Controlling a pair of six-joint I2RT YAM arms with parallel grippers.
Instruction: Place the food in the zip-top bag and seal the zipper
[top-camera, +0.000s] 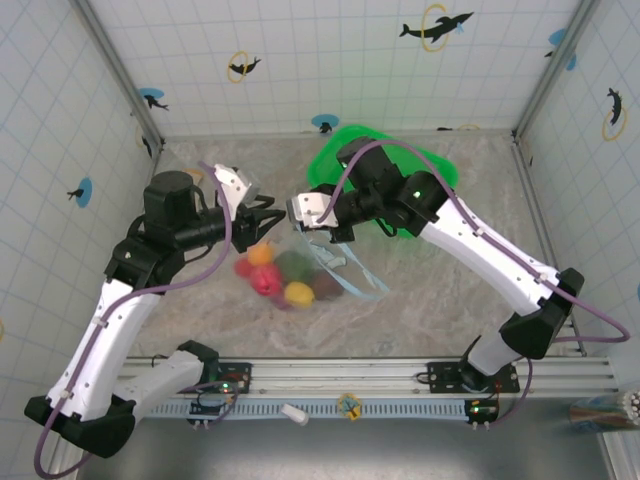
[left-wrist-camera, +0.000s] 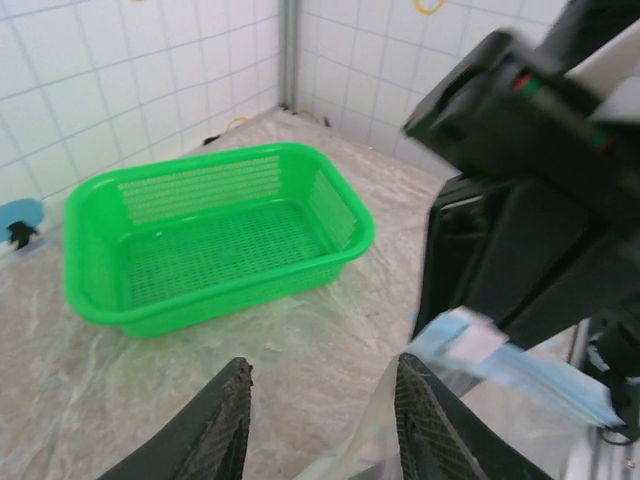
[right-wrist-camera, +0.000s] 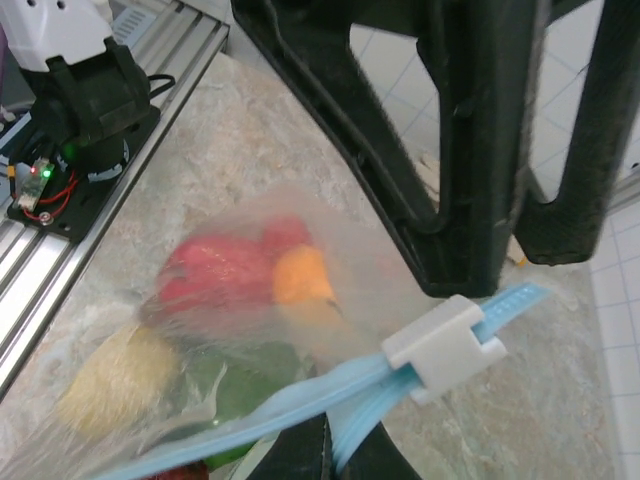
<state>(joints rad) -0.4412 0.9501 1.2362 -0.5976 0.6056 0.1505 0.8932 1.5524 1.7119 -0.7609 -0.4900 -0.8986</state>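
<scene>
The left gripper grips the bag's zipper end (right-wrist-camera: 514, 308) beside the white slider next. That leaves the slider (right-wrist-camera: 445, 345) free to seal the zipper.
The zip-top bag (top-camera: 295, 272) lies mid-table with the food inside: red (right-wrist-camera: 215, 270), orange (right-wrist-camera: 300, 275), yellow (right-wrist-camera: 100, 385) and dark green (right-wrist-camera: 230, 385) pieces behind the clear film. The zipper (right-wrist-camera: 300, 400), a light-blue strip, carries a white slider (right-wrist-camera: 445, 345) near its far end. My right gripper (right-wrist-camera: 335, 455) is shut on the strip at the bag's mouth and holds it lifted. My left gripper (left-wrist-camera: 325, 370) is open close beside it; the bag's film touches its right finger (left-wrist-camera: 430, 425), and the slider end (left-wrist-camera: 480, 345) hangs just past that finger.
The green mesh basket (left-wrist-camera: 210, 230) stands empty at the back, partly under the right arm (top-camera: 480, 245). Tiled walls close the table on three sides. The two grippers nearly touch above the bag (top-camera: 280, 212).
</scene>
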